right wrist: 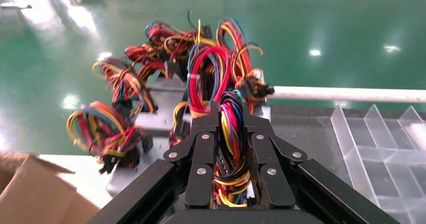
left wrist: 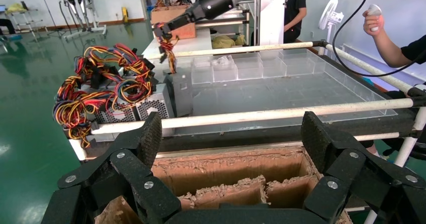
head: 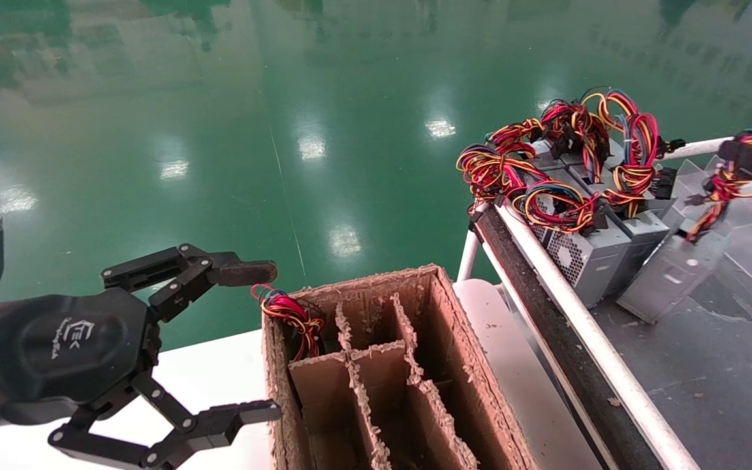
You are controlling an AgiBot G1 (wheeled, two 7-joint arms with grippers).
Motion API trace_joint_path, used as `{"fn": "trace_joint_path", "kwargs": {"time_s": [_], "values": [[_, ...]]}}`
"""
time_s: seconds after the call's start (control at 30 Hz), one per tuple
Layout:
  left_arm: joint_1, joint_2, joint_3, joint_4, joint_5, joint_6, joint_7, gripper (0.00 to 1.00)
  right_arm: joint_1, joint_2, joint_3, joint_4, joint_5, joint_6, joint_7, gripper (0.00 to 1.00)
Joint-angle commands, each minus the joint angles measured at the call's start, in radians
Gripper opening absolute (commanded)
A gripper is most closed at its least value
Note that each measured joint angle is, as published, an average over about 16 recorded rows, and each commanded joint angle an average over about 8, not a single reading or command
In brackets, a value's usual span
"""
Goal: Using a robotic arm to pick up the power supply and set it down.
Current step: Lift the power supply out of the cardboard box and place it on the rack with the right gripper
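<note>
My right gripper should move about 7 cm toward the other supplies before letting go: the supply [head: 650, 320] is still leaning away from them on the tray's dark bottom in the head view.
My right gripper [head: 751, 153] [right wrist: 231, 108] is shut on the red, yellow and black wire bundle [right wrist: 230, 133] of a grey power supply [head: 666, 277]. The supply hangs tilted under the gripper, over the dark tray floor. I cannot tell whether its low end touches the floor. In the left wrist view, the right robotic arm [left wrist: 216, 0] shows far off with the wires [left wrist: 168, 48] dangling from it. My left gripper [head: 275, 341] [left wrist: 232, 133] stands open and holds nothing, beside the cardboard box [head: 454, 339].
Several more power supplies [head: 585, 254] with tangled wires crowd the tray's far left corner. A white pipe rail [head: 585, 326] separates the tray from the divided box. A wire bundle [head: 291, 316] sticks out of the box's far left cell. Clear dividers [head: 741, 215] lie at the right. A person's hand [left wrist: 382, 28] shows beyond the rack.
</note>
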Motion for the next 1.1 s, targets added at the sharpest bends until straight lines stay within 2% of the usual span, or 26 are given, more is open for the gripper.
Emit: {"fn": "trace_joint_path", "kwargs": {"time_s": [0.03, 0.3, 1.1], "values": [[0.000, 0.000, 0.000, 0.000, 0.000, 0.000, 0.000, 1.00, -0.014, -0.019, 0.005, -0.005, 0.007, 0.025, -0.008, 0.00], [0.000, 0.000, 0.000, 0.000, 0.000, 0.000, 0.000, 1.00, -0.016, -0.055, 0.016, 0.005, 0.023, 0.094, -0.017, 0.00], [0.000, 0.000, 0.000, 0.000, 0.000, 0.000, 0.000, 1.00, -0.046, -0.153, 0.023, 0.008, 0.033, 0.177, -0.011, 0.00]]}}
